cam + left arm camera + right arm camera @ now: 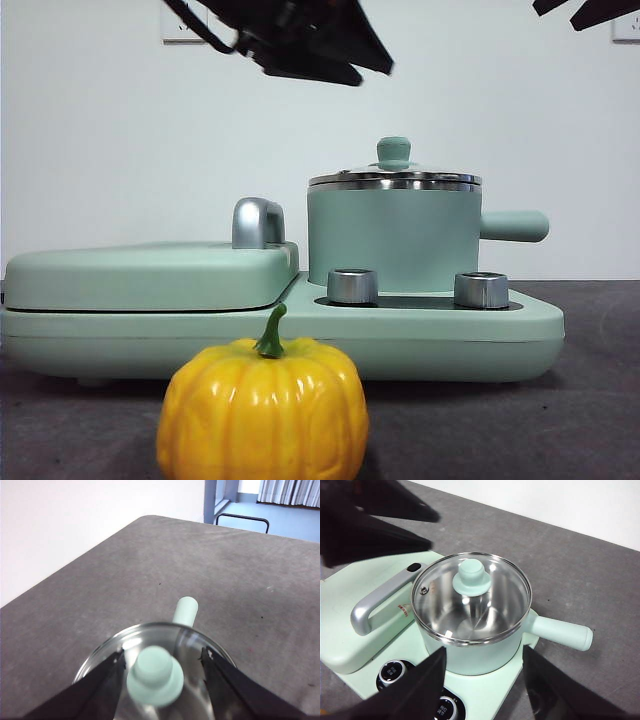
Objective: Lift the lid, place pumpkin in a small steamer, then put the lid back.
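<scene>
The lid's steel rim is wider than my open fingers, so my left gripper will grab the lid by its narrow mint knob (394, 152) next.
The lid (394, 180), clear glass with a steel rim and a mint knob (394, 152), sits closed on the small steamer (393, 240), a mint pot with a side handle (515, 226). The pumpkin (262, 412) stands on the table in front of the appliance, near the camera. My left gripper (320, 60) hangs open well above the lid; in the left wrist view (162, 654) its jaws stand either side of the knob (155, 676). My right gripper (485, 652) is open and empty, high over the steamer (470, 655) and lid (470, 600).
The steamer stands on a mint appliance base (300, 335) with two steel dials (352, 286) (481, 290). A wide flat griddle cover (150, 275) with a chrome handle (257, 222) fills its left part. The grey table (590, 400) runs to a white wall.
</scene>
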Controlling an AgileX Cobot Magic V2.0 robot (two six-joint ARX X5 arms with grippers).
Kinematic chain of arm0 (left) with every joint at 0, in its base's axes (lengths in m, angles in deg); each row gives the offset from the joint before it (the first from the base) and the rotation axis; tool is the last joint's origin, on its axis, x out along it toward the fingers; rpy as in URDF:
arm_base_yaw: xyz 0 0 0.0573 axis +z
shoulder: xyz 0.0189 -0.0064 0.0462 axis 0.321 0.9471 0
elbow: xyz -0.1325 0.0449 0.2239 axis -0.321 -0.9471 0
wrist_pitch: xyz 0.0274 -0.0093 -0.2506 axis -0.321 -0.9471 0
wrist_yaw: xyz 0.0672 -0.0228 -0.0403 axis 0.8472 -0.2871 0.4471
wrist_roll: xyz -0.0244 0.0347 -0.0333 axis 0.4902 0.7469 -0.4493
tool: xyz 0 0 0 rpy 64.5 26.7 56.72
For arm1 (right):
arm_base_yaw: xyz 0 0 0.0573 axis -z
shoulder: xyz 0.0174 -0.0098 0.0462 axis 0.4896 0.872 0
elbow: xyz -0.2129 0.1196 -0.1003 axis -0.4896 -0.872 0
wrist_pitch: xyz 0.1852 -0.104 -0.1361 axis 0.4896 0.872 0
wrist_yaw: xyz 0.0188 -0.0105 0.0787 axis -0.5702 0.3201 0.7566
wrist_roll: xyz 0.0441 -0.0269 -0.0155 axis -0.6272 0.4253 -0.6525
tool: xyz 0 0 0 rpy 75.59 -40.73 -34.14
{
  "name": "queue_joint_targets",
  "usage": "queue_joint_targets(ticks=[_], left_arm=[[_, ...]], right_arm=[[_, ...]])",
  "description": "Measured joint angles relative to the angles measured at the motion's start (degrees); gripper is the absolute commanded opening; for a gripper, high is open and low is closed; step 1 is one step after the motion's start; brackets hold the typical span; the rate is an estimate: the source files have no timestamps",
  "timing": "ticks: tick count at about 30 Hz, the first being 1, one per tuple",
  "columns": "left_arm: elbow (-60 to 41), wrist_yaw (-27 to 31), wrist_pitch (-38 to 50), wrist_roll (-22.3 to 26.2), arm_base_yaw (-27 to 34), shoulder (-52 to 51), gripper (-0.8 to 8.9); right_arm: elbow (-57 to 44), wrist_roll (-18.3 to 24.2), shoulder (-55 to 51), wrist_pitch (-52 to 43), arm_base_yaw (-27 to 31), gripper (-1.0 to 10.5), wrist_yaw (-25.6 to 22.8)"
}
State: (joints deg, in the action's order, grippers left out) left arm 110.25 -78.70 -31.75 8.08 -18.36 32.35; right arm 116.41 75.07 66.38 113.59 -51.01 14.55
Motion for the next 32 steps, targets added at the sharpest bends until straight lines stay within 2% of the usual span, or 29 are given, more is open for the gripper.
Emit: queue_joint_targets(ticks=[6,13,18,32], left_arm=[[4.5,0.0,0.2,0.0,-0.9,5.9,2.48],[5.0,1.6,1.8,0.0,-1.1,10.0,2.48],[5.1,1.9,4.0,0.0,-1.1,10.4,2.48],[5.1,2.0,2.8,0.0,-1.1,11.8,2.48]], right_arm=[[0.0,0.0,0.0,0.0,0.0,2.4,0.0],[0.0,0.0,0.0,0.0,0.0,2.4,0.0],[0.0,0.0,0.0,0.0,0.0,2.4,0.0],[0.0,0.0,0.0,0.0,0.0,2.4,0.0]])
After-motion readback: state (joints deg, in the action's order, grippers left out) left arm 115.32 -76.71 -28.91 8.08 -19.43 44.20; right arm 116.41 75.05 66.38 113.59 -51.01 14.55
